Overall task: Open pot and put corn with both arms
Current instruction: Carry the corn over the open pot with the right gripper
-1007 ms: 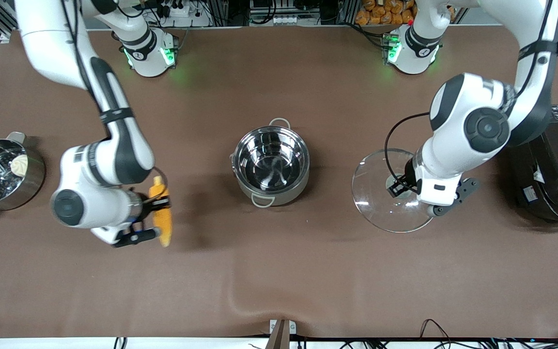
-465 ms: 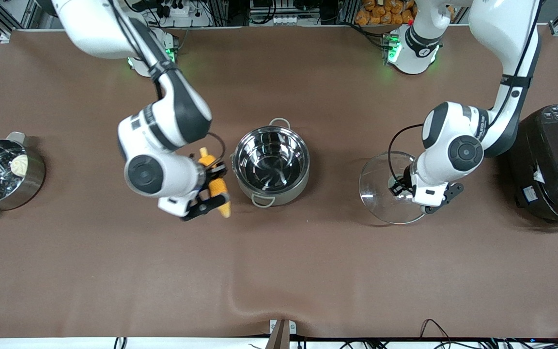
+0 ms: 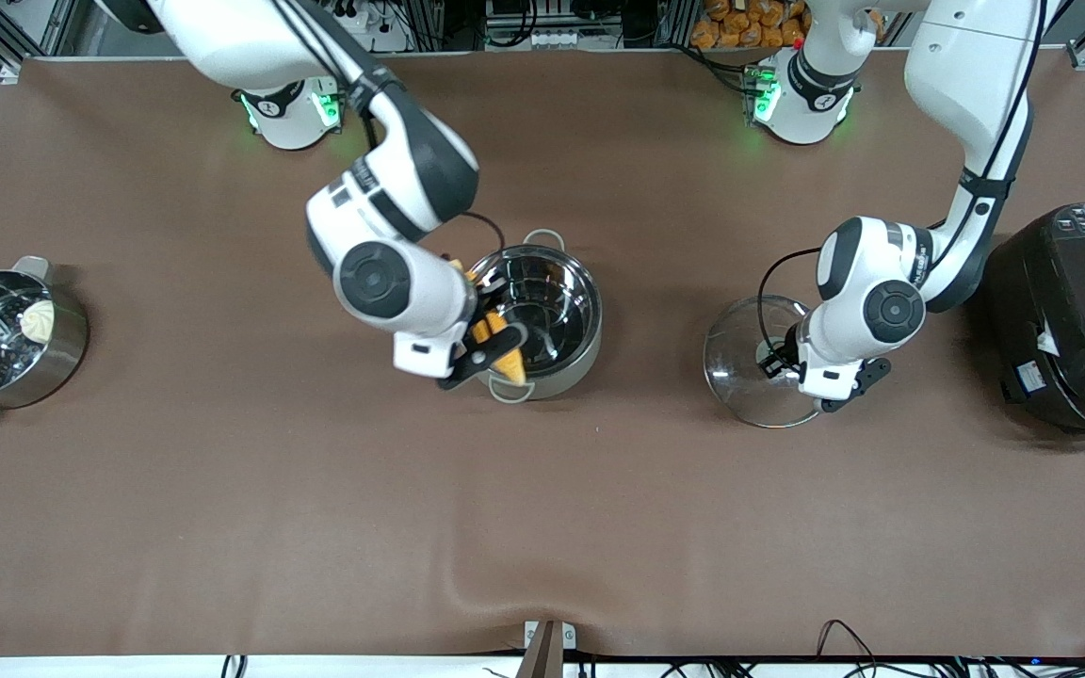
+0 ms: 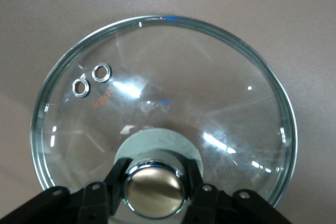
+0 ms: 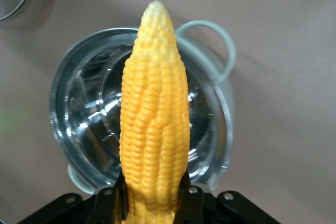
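The yellow corn hangs above the pot's rim, so my right gripper needs to lower it into the steel pot before letting it go.
The shiny steel pot (image 3: 542, 320) stands open and empty at the table's middle; it also shows in the right wrist view (image 5: 79, 124). My right gripper (image 3: 484, 341) is shut on the yellow corn (image 3: 503, 347) and holds it over the pot's rim toward the right arm's end. In the right wrist view the corn (image 5: 155, 119) points over the pot's bowl. My left gripper (image 3: 792, 369) is shut on the brass knob (image 4: 155, 191) of the clear glass lid (image 3: 750, 363), low over the table between the pot and the black cooker. The lid (image 4: 210, 93) is seen from above.
A steel pot with a perforated insert and a white bun (image 3: 6, 334) stands at the right arm's end. A big black cooker (image 3: 1075, 315) stands at the left arm's end. The brown cloth has a wrinkle (image 3: 477, 579) near the front edge.
My right gripper has carried the corn from near the right arm's end to over the pot's rim. My left gripper has lowered the lid toward the table.
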`<state>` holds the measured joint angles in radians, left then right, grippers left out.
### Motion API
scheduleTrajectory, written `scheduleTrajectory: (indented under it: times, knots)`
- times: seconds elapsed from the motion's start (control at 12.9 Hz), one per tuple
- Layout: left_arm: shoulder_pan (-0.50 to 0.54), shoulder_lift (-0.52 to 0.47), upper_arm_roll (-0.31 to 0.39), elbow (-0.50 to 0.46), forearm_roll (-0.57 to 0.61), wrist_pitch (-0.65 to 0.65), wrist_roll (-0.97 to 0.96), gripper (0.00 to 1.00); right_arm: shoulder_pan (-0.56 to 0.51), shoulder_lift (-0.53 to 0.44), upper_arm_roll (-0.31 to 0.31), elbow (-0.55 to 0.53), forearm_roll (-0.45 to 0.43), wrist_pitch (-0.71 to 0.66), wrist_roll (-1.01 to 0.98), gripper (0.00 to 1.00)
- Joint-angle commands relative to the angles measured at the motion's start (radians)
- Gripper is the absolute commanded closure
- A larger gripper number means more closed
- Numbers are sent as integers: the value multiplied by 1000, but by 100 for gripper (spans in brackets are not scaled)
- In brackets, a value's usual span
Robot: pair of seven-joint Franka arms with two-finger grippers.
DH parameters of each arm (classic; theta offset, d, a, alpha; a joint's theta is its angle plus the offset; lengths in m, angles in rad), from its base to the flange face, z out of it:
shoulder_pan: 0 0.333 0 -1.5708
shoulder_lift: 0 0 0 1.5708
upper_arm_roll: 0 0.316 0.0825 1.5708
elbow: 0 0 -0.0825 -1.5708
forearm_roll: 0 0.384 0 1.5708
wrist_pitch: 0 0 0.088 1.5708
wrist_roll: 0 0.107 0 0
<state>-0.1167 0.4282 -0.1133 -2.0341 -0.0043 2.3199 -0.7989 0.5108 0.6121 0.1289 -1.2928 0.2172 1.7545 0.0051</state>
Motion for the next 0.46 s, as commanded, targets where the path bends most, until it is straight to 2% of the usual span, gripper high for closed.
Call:
scheduleTrajectory:
  times: [0.0,0.08,0.15,0.23,0.39]
  knots:
    - [12,-29,-11,-32,-2,21,14,100,38,23,-5,6,-21,8,19,100]
    - [12,-28,-11,-32,-2,23,13,100,43,32,-6,6,-22,13,21,100]
    - [12,-23,-11,-31,-2,21,12,95,52,40,-6,3,-31,29,21,100]
    - [12,-20,-11,-31,-3,21,12,71,66,47,-6,0,-45,40,23,100]
    - [12,-19,-9,-25,-3,19,0,0,81,55,-6,-22,-79,42,88,100]
